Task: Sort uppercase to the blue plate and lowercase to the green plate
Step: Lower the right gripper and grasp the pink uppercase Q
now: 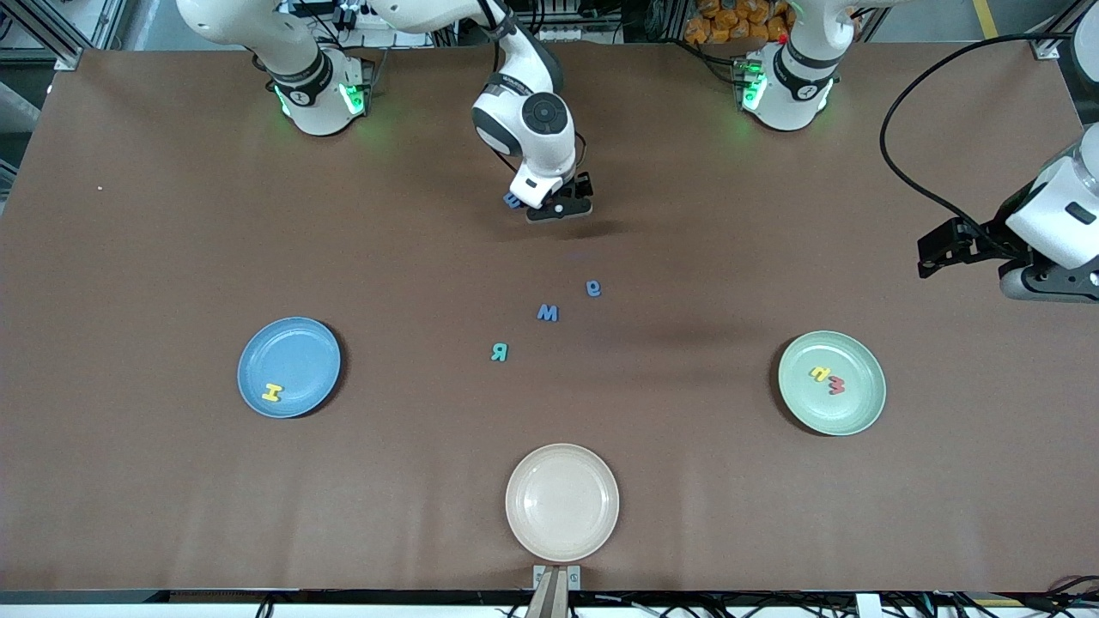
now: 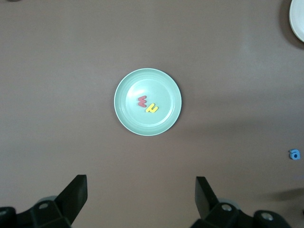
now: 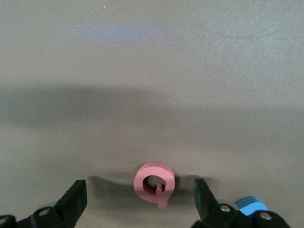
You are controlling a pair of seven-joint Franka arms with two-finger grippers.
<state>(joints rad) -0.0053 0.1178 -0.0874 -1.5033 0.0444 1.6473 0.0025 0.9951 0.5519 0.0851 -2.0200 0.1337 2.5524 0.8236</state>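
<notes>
The fingers are on either side of the pink Q in the right wrist view. My right gripper should close. Closing now would catch it.
My right gripper [image 1: 558,209] is low over the table near the robots' bases, open, and its fingers [image 3: 76,199] straddle a pink Q [image 3: 154,183] without touching it. A small blue letter [image 1: 513,200] lies just beside that gripper [image 3: 140,184]. Nearer the front camera lie a blue e-like letter [image 1: 593,287], a blue M [image 1: 548,312] and a teal R [image 1: 499,351]. The blue plate [image 1: 300,348] holds a yellow H [image 1: 271,392]. The green plate [image 1: 850,412] holds a red m [image 1: 836,387] and a hooked yellow letter [image 1: 818,372]. My left gripper [image 1: 929,253] hangs open and empty high by the green plate [image 2: 128,85].
A cream plate [image 1: 561,502] sits near the table's front edge, midway between the two coloured plates. A black cable [image 1: 910,112] loops above the table at the left arm's end.
</notes>
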